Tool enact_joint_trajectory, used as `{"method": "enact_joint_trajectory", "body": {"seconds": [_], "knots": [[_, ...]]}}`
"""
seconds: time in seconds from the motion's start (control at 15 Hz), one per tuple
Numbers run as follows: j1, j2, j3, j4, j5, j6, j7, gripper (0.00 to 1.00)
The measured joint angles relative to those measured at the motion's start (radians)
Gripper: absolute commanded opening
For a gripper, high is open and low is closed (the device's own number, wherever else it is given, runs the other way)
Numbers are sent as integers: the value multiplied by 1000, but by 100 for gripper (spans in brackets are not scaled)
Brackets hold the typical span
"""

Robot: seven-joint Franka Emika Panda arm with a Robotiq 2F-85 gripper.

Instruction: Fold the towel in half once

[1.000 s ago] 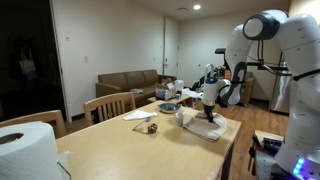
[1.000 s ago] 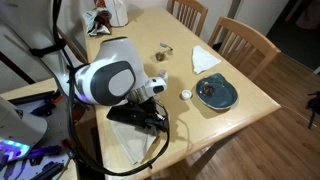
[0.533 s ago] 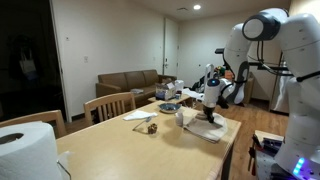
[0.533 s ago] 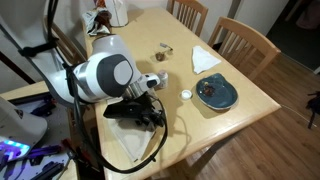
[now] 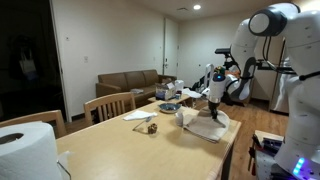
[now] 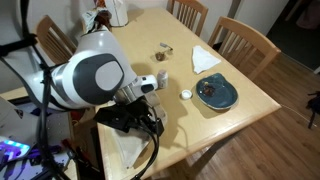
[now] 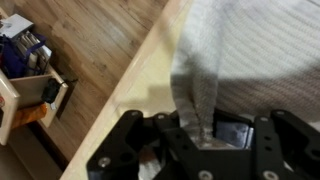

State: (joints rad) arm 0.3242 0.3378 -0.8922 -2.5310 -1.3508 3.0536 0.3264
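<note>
The pinched corner [image 7: 200, 85] hangs by the table's edge, short of the flat cloth, so it is too early to release. My gripper moves the towel inward next.
The towel [image 7: 245, 50] is a light grey cloth on the wooden table. In the wrist view a pinched corner of it hangs down into my gripper [image 7: 196, 132], which is shut on it and lifts it off the table. In an exterior view the gripper [image 5: 212, 110] holds a raised edge of the towel [image 5: 205, 126] near the table's end. In the exterior view from above, the arm hides most of the towel [image 6: 128, 150], and the gripper [image 6: 140, 122] is dark and hard to read.
A dark plate [image 6: 216, 93], a white napkin [image 6: 205, 58], a small cup [image 6: 159, 81] and small items lie on the table [image 6: 175, 40]. Chairs [image 6: 244, 40] stand at the far side. A big paper roll [image 5: 25, 148] stands nearby. The wood floor [image 7: 90, 50] lies beyond the edge.
The arm has risen and shifted along the table edge, lifting the pinched towel edge higher. The rest of the table is unchanged.
</note>
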Motion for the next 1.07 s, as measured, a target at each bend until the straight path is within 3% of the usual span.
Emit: {"method": "enact_joint_trajectory", "body": {"seconds": [0.27,0.47,0.67,1.0,1.07], "knots": [[48,-143,-88,-47,-73,-3,2,5],[83,-205,-92,-75,-135,-5,7,5],[138,-197,-56,-91,-195,-35,69,5],[245,-94,67,-119,-220,-86,180,5],[263,-70,90,-119,-220,-98,198,31]]}}
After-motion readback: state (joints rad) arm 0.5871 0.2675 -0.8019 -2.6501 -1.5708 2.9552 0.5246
